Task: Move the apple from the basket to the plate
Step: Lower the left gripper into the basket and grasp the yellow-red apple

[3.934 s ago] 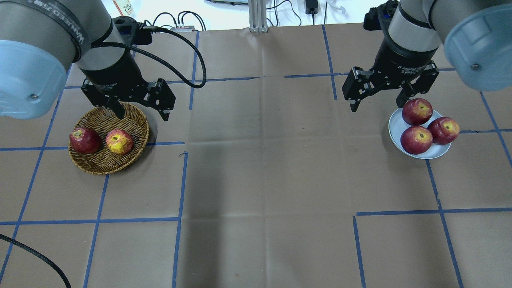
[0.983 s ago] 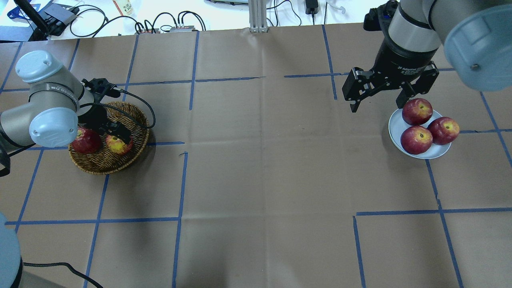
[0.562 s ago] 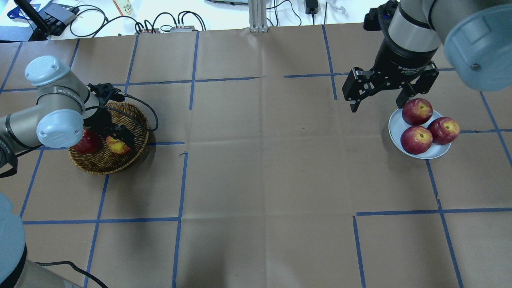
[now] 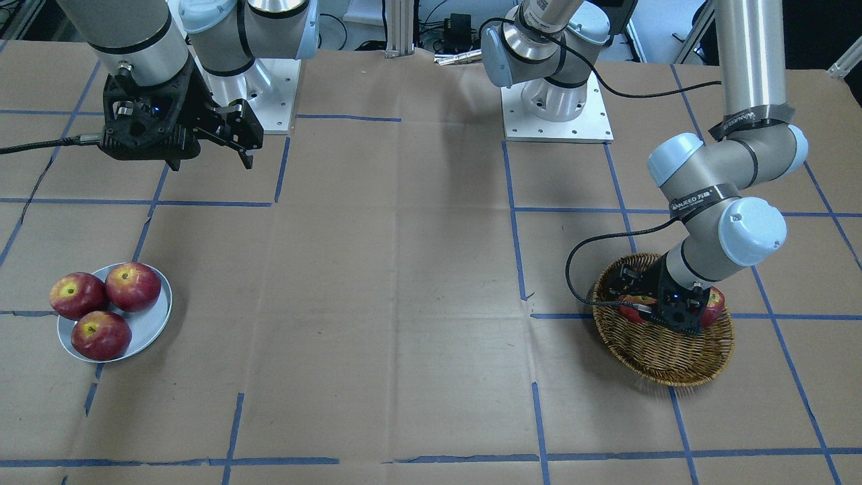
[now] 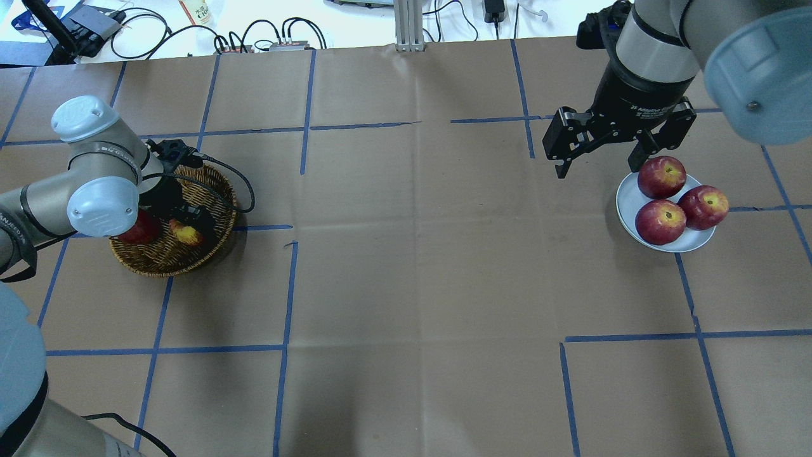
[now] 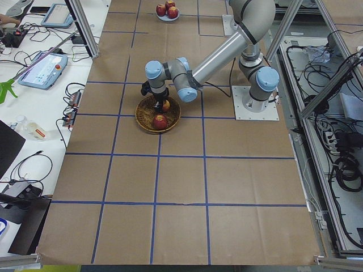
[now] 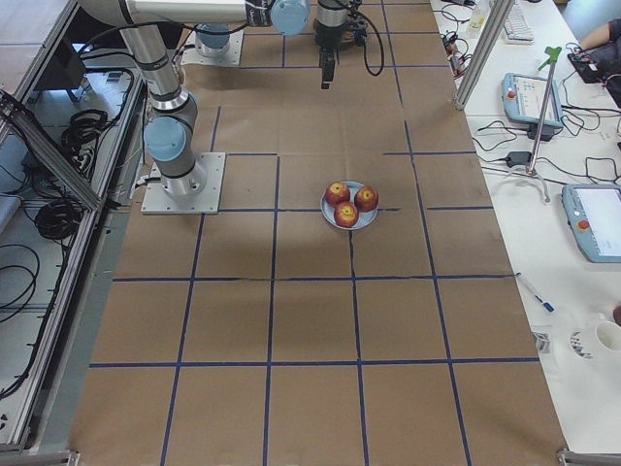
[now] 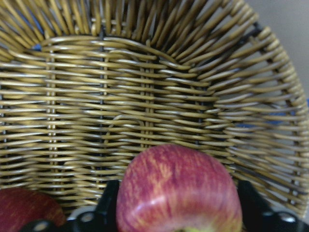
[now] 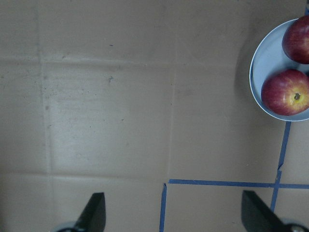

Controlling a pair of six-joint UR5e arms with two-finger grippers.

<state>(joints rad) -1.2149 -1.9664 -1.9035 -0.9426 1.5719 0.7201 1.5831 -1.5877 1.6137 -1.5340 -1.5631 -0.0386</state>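
The pale red apple should go to the plate (image 4: 149, 327), so my left gripper should grab it by its rounded sides next.
The wicker basket (image 5: 162, 260) sits at the left and also shows in the front-facing view (image 4: 663, 360). The pale red apple (image 5: 186, 235) with its yellow patch lies in it, beside a darker red apple (image 5: 141, 230). My left gripper (image 5: 187, 223) is down inside the basket and open. In the left wrist view the apple (image 8: 178, 193) fills the gap between the fingers (image 8: 110, 208), resting on the basket floor (image 8: 145, 96). The pale blue plate (image 5: 694, 240) at the right holds three dark red apples (image 5: 660, 222). My right gripper (image 5: 597, 166) hangs open and empty, above the table just left of the plate.
Brown paper with blue tape lines covers the table (image 5: 412, 254). The left arm's cable (image 5: 244, 187) loops over the basket's right rim. Cables and boxes lie beyond the far edge. The plate edge with two apples shows in the right wrist view (image 9: 256, 92).
My left arm has come down from above the basket into it, and its open fingers now flank the pale apple. The right arm and the plate's apples have not moved.
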